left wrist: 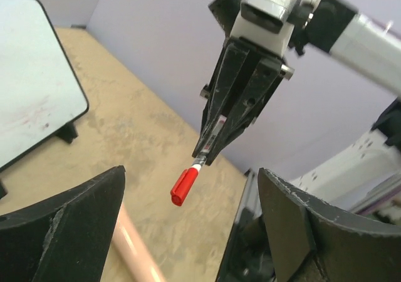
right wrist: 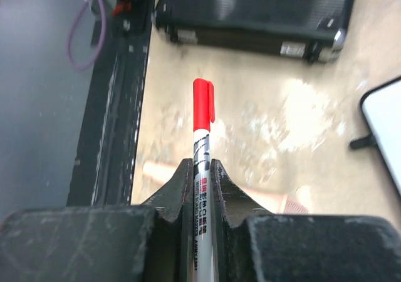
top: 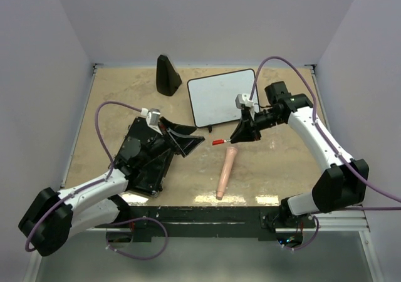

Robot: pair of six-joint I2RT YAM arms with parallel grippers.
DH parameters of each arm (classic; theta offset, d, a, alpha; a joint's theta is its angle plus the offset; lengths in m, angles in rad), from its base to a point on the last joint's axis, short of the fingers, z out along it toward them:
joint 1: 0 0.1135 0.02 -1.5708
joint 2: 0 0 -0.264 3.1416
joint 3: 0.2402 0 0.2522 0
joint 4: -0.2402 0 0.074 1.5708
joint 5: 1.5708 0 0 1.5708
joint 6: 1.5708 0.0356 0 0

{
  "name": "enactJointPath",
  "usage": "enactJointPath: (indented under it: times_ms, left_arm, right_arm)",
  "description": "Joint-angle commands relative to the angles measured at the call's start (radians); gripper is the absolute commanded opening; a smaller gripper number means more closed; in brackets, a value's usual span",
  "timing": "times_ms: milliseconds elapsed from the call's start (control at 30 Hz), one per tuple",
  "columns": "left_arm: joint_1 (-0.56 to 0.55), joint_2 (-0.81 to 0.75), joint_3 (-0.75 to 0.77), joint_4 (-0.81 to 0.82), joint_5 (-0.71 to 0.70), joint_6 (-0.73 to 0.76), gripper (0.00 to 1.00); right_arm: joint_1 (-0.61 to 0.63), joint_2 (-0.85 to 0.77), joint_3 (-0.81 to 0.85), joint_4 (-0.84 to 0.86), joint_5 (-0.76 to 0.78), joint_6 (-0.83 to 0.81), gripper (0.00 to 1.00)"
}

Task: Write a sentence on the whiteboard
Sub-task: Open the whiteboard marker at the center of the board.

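Observation:
I need to grab the marker by its red cap (top: 218, 142) (left wrist: 184, 185) with my left gripper next, so that I can uncap it for writing. The marker's body stays for my right gripper.
The whiteboard (top: 222, 96), white with a thin black frame and small black feet, stands at the back middle of the table; its corner shows in the left wrist view (left wrist: 31, 81) and in the right wrist view (right wrist: 385, 122). My right gripper (top: 241, 136) is shut on a whiteboard marker (right wrist: 202, 163) with a red cap (top: 218, 142), held above the table in front of the board, cap pointing left. The capped marker (left wrist: 185, 185) hangs in front of my left gripper (top: 186, 140), which is open and empty, its fingers (left wrist: 69, 225) wide apart a short way left of the cap.
A black flat ribbed case (top: 143, 158) lies under the left arm; it also shows in the right wrist view (right wrist: 250, 12). A pink cylinder (top: 226, 172) lies on the table in front of the marker. A black cone-shaped object (top: 166, 75) stands at the back left.

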State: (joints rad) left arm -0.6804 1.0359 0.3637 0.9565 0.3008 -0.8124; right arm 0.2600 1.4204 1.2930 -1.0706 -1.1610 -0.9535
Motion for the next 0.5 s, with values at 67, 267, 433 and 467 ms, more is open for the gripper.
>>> enactJointPath:
  times_ms: [67,267,433,467]
  left_arm:
    - [0.002,-0.002,0.158,-0.465,0.228,0.344,0.91]
    - [-0.048,0.097,0.251,-0.528,0.27,0.469,0.91]
    - [-0.109,0.209,0.325,-0.507,0.32,0.493,0.89]
    - [-0.119,0.219,0.331,-0.506,0.327,0.496,0.89]
  right_arm:
    - [0.065,-0.003,0.015,-0.161,0.095,-0.189,0.0]
    - [0.114,-0.017,0.02,-0.097,0.098,-0.099,0.0]
    - [0.124,-0.003,0.005,-0.084,0.076,-0.082,0.0]
    - [0.124,-0.005,0.005,-0.086,0.075,-0.082,0.0]
